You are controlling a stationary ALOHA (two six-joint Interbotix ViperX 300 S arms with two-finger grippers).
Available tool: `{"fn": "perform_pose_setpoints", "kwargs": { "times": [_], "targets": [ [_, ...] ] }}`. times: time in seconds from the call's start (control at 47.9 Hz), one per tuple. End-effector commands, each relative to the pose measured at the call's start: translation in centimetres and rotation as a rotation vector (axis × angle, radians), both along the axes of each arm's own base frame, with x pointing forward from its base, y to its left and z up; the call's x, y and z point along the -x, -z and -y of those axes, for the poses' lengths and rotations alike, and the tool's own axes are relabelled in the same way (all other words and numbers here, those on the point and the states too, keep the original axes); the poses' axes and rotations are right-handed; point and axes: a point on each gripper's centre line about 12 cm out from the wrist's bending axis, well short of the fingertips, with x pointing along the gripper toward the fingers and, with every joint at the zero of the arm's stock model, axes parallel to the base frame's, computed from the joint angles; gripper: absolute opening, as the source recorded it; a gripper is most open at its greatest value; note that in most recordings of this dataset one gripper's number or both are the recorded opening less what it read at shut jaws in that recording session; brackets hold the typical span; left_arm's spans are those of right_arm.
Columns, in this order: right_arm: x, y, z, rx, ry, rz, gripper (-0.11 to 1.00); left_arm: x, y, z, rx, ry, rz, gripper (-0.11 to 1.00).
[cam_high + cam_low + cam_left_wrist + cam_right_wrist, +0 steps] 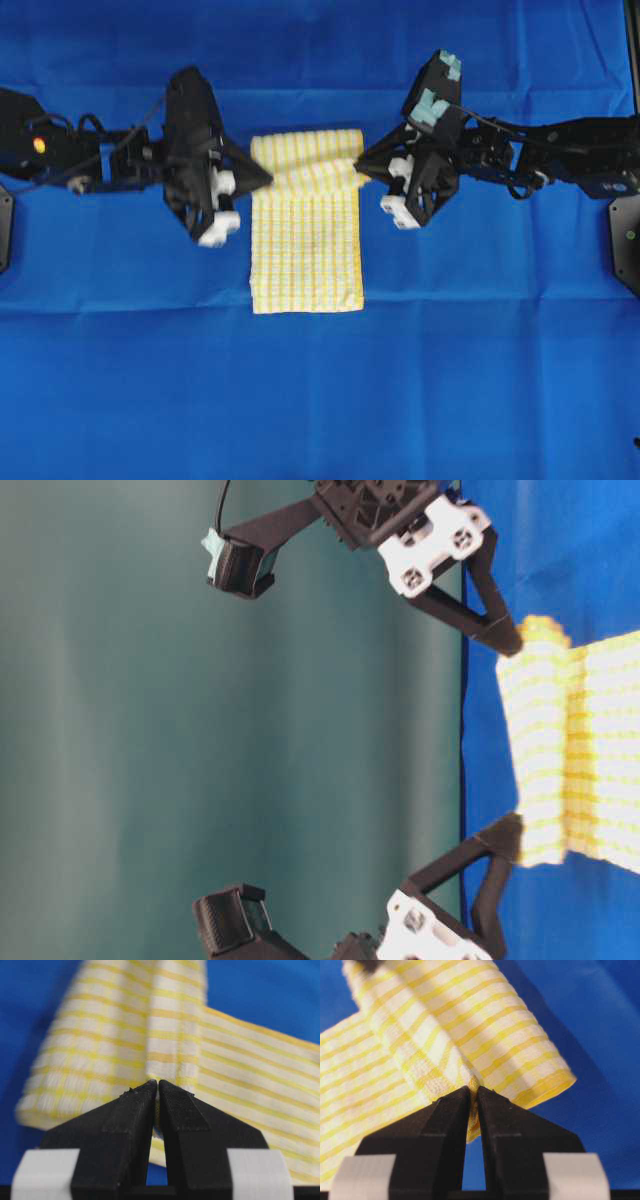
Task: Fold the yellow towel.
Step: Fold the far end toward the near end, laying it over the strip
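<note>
I would miss the fold if I opened now, because the towel's lifted end [312,185] hangs far short of the towel's near edge [305,309]. I should keep my right gripper closed on the towel and move it about 8 cm toward that edge first, then let go.
The yellow towel [306,235], white with yellow checks, lies as a narrow strip in the middle of the blue cloth. Its far end is lifted and curled back over itself [308,158]. My left gripper [268,178] is shut on the towel's left edge, and the pinched cloth [160,1072] shows between its tips [156,1083]. On the opposite edge my right gripper [360,168] is shut on the towel, with a fold of cloth [451,1060] caught between its tips [474,1089]. In the table-level view the raised roll [540,742] hangs between both grippers' fingertips.
A plain blue cloth [320,390] covers the whole table. Both arms reach in from the left [70,155] and right [560,150] sides. A dark stand [627,240] sits at the right edge.
</note>
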Motion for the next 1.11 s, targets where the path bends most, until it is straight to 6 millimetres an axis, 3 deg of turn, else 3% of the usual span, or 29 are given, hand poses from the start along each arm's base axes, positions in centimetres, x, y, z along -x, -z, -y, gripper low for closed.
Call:
{"fn": "perform_pose_setpoints", "kwargs": {
  "times": [0.0,0.188,0.438,1.085],
  "targets": [
    [-0.3,-1.0,-1.3,-0.004,-0.026,0.033,0.06,-0.3,-1.0,1.6,0.001,0.045,0.034,0.02],
    [-0.6,-1.0,-3.9,-0.016,-0.089,0.035,0.06,-0.2,-0.9,4.4,0.002,0.124,0.028,0.02],
    [-0.7,-1.0,-5.4,-0.027,-0.12,0.04,0.06,-0.2,-0.9,6.4,0.004,0.18,0.028,0.02],
    [-0.9,-1.0,-6.0,-0.02,-0.141,0.039,0.06,-0.3,-0.8,6.3,0.0,0.18,0.022,0.03]
  ]
}}
